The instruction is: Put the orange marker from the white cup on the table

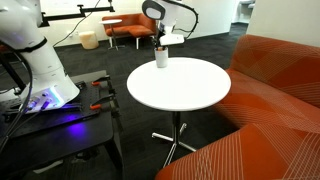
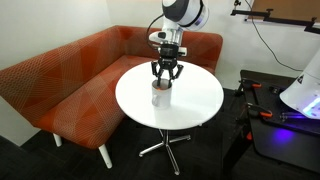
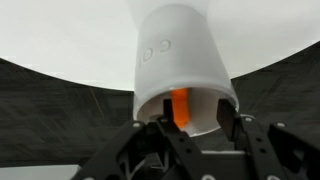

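I would leave the orange marker (image 3: 180,105) in the white cup (image 3: 180,55) if I lifted my gripper now, because its fingers are open beside the marker.
The white cup (image 3: 180,55) stands on the round white table (image 2: 195,105) near its edge away from the couch; it shows in both exterior views (image 1: 161,59) (image 2: 160,94). The orange marker (image 3: 180,105) stands inside the cup, seen through its mouth in the wrist view. My gripper (image 3: 195,120) is open, pointing down right over the cup mouth, with one finger on each side of the marker and not touching it. In both exterior views the gripper (image 1: 162,44) (image 2: 164,80) hangs just above the cup's rim.
An orange couch (image 2: 70,75) wraps round the far side of the table. A dark low bench (image 1: 60,120) with cables and the robot base stands beside the table. An orange armchair (image 1: 128,25) stands further back.
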You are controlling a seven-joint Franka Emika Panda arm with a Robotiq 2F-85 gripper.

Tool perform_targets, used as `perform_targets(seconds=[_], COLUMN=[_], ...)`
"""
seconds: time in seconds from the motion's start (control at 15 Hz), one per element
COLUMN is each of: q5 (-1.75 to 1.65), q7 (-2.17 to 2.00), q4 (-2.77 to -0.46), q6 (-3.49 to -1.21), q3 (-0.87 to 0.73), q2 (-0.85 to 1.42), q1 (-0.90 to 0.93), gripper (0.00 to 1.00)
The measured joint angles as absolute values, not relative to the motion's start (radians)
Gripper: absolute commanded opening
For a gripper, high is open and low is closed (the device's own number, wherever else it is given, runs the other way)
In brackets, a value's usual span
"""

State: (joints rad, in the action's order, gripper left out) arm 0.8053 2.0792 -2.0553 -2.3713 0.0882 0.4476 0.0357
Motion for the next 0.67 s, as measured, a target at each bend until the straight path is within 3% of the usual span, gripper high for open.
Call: perform_targets(seconds=[0.67], q5=[0.784], q7=[2.053], q4=[-2.055], q6=[-2.371], q3=[0.102], q2=[0.449], q1=[0.036], gripper=[0.51])
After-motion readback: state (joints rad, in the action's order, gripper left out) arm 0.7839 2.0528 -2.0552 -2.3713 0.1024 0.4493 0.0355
